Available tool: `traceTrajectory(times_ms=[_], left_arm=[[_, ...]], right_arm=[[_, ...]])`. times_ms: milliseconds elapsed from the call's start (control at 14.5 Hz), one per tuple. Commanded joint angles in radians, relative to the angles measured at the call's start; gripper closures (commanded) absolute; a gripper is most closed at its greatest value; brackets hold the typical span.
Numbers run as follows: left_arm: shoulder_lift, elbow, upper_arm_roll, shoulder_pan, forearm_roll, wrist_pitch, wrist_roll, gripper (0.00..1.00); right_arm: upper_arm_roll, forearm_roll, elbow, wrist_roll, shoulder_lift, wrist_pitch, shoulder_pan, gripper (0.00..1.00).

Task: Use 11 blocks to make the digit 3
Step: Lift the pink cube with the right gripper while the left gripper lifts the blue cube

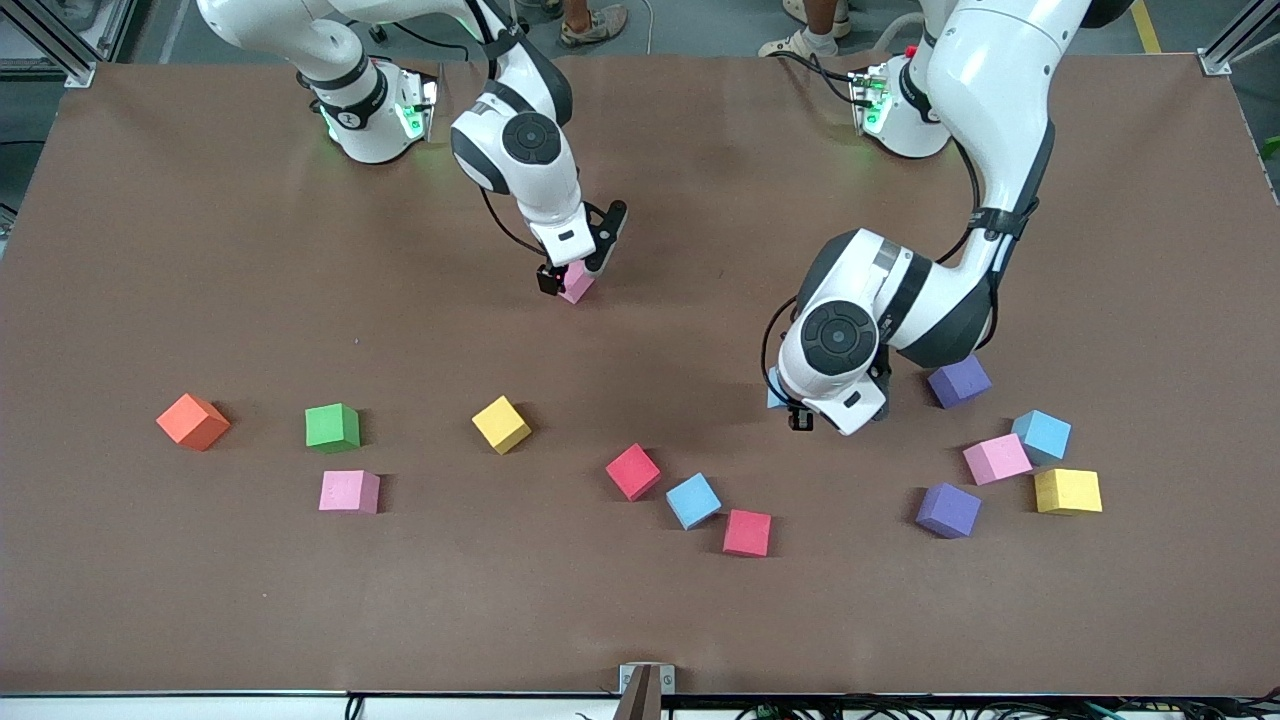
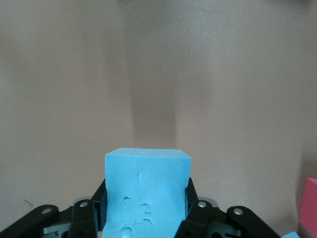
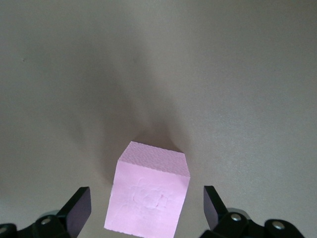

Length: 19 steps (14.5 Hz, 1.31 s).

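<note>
My right gripper's fingers are above the pink block point(image 1: 579, 287), so closing now would miss. My right gripper lowers next, then closes on the block.
My right gripper point(image 1: 572, 275) stands open astride a pink block point(image 1: 579, 287) on the table in front of the right arm's base. In the right wrist view this pink block point(image 3: 148, 196) sits between the fingertips point(image 3: 79, 204) with a gap on each side. My left gripper point(image 2: 146, 213) is shut on a light blue block point(image 2: 147, 188). In the front view only a sliver of that block point(image 1: 774, 392) shows under the left gripper point(image 1: 790, 408), low over the table beside a purple block point(image 1: 958, 381). No digit 3 is in view; the blocks lie apart.
Loose on the table nearer the front camera: an orange cube point(image 1: 192, 421), green point(image 1: 332, 427), pink point(image 1: 349, 491), yellow point(image 1: 501, 424), red point(image 1: 632, 471), light blue point(image 1: 693, 500), red point(image 1: 747, 532). Toward the left arm's end: purple point(image 1: 947, 510), pink point(image 1: 997, 458), light blue point(image 1: 1041, 436), yellow point(image 1: 1067, 491).
</note>
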Motion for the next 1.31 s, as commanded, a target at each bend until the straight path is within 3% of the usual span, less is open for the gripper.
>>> traceTrajectory(times_ms=[0, 966, 1104, 1242], left_arm=[[-0.004, -0.003, 0.001, 0.0, 0.007, -0.004, -0.015, 0.93], [-0.004, -0.006, 0.001, -0.003, 0.008, -0.008, -0.013, 0.93], [-0.004, -0.006, 0.001, -0.003, 0.008, -0.008, -0.013, 0.93], [-0.004, -0.007, 0.001, -0.005, 0.008, -0.008, -0.013, 0.93]], right_arm=[[0.013, -0.019, -0.017, -0.001, -0.008, -0.002, -0.021, 0.0], [0.014, 0.027, -0.011, 0.111, 0.056, 0.018, -0.021, 0.01], [0.014, 0.027, -0.008, 0.118, 0.071, 0.043, -0.021, 0.1], [0.014, 0.026, -0.01, 0.118, 0.082, 0.072, -0.013, 0.31]])
